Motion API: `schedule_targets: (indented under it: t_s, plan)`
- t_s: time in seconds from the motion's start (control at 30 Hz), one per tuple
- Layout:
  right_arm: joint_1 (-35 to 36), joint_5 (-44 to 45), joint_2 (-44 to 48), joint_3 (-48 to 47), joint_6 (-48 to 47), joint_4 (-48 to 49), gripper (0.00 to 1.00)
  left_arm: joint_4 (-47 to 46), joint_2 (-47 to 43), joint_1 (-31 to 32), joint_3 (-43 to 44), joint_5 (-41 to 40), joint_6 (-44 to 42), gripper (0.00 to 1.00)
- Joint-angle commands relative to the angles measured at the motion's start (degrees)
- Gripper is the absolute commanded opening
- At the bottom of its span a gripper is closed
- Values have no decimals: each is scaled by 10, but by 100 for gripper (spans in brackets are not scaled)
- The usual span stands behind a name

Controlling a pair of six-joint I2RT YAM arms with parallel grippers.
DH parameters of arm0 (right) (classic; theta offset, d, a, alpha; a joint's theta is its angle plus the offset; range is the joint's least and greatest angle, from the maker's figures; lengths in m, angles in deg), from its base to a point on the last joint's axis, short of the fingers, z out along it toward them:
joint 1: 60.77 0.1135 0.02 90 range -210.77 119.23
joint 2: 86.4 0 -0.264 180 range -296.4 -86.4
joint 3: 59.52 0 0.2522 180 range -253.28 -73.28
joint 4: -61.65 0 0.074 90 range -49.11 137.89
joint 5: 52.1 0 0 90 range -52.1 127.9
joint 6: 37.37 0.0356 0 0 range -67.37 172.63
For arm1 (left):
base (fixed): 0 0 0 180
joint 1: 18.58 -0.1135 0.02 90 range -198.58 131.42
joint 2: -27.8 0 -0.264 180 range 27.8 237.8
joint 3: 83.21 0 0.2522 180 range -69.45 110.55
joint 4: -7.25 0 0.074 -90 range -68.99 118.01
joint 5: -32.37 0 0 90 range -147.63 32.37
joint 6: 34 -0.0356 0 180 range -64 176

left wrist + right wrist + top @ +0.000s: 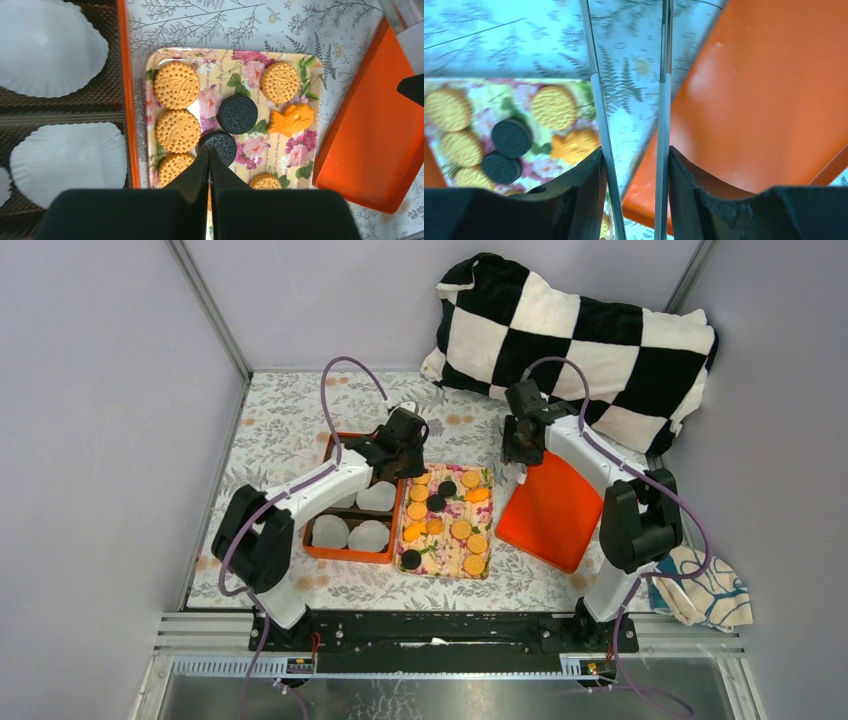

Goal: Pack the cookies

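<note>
The left gripper's fingers are shut and empty above the black cookie (222, 145). The left gripper would go up alone if it lifted now, and the cookie would stay on the floral tray.
Golden and black cookies (445, 520) lie on the floral tray (440, 572). In the left wrist view, golden discs (176, 85), two black discs (238, 114) and an orange fish-shaped one (292, 119) show. My left gripper (410, 465) is shut and empty, its tips (209, 150) well above the tray's back left part. My right gripper (520, 455) hovers beyond the tray's right corner, half open around metal tongs (596, 100) whose two arms stand apart, empty, between the fingers (634, 155). The cookies (554, 106) lie to their left.
An orange box (325, 552) with white paper cups (50, 47) stands left of the tray. An orange lid (550, 510) lies right of it, also in the right wrist view (764, 90). A checkered pillow (580, 340) is at the back right, and a cloth (705, 590) at the near right.
</note>
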Motion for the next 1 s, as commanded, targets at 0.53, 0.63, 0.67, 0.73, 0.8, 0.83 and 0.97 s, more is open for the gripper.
schedule_targets:
  t_s: [0.53,0.63,0.67,0.73,0.8,0.83,0.97]
  plan:
    - [153,20,-15,-188,-112,-45,50,96,-165,-82,10,-148,14,18]
    - [181,26,-12,-190,-115,-45,51,90,-180,-116,2,-128,15,31]
    - [186,28,-11,-190,-116,-49,51,89,-180,-124,3,-120,13,31]
    - [197,38,1,-181,-117,-60,50,89,-180,-128,2,-106,8,31]
    - [208,40,25,-150,-121,-58,50,84,-182,-128,-5,-92,7,31]
    - [214,41,40,-133,-120,-55,50,79,-183,-128,-12,-88,8,31]
    - [239,37,93,-67,-112,-53,49,66,-182,-128,-30,-73,13,29]
